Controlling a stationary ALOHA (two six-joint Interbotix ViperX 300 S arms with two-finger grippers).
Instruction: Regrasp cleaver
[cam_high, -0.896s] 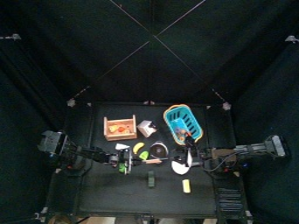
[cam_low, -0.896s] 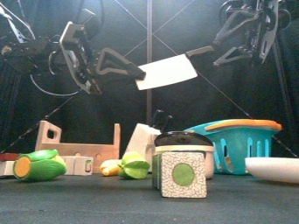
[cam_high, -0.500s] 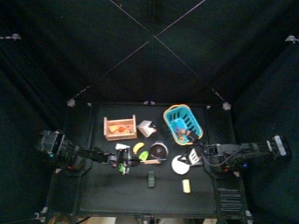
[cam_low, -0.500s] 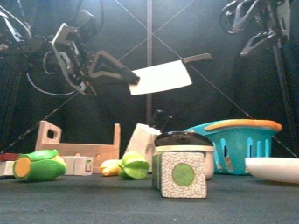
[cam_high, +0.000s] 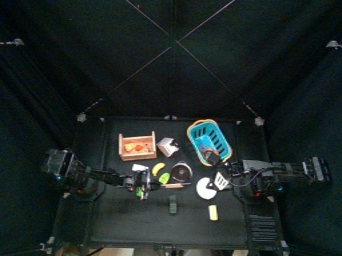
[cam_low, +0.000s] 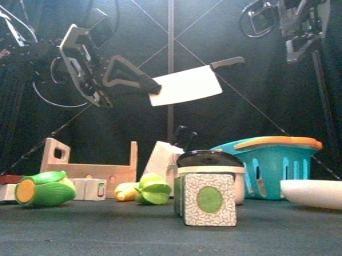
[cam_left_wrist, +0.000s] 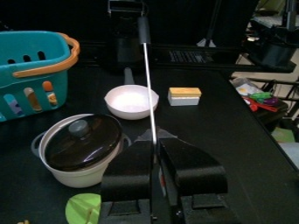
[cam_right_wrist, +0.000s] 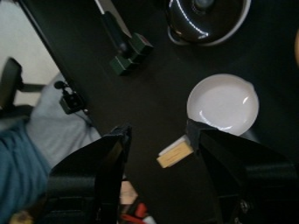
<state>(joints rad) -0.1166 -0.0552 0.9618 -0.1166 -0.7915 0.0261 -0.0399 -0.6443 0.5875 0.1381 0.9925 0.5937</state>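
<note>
Next, my right gripper grabs the cleaver by its short dark handle to regrasp it with its blade left free.
The cleaver (cam_low: 187, 86) is a flat white blade with a dark handle pointing up and to the right, held high above the table. My left gripper (cam_low: 130, 80) is shut on the blade's left end. In the left wrist view the blade (cam_left_wrist: 149, 96) runs edge-on as a thin white line out of my shut left gripper (cam_left_wrist: 156, 154). My right gripper (cam_low: 286, 22) hangs open and empty at the upper right, apart from the handle. In the right wrist view my right gripper (cam_right_wrist: 163, 138) shows its jaws spread wide above the table.
A blue basket (cam_low: 274, 160) stands at the right, with a white bowl (cam_low: 315, 192) in front of it. A black-lidded pot (cam_low: 207, 190) stands at the front middle. A wooden crate (cam_low: 87, 165) and green fruit pieces (cam_low: 47, 190) are at the left. A yellow block (cam_right_wrist: 176, 151) lies by the bowl.
My right gripper has moved sideways and away from the cleaver's handle. My left gripper keeps its hold on the blade, which has shifted slightly.
</note>
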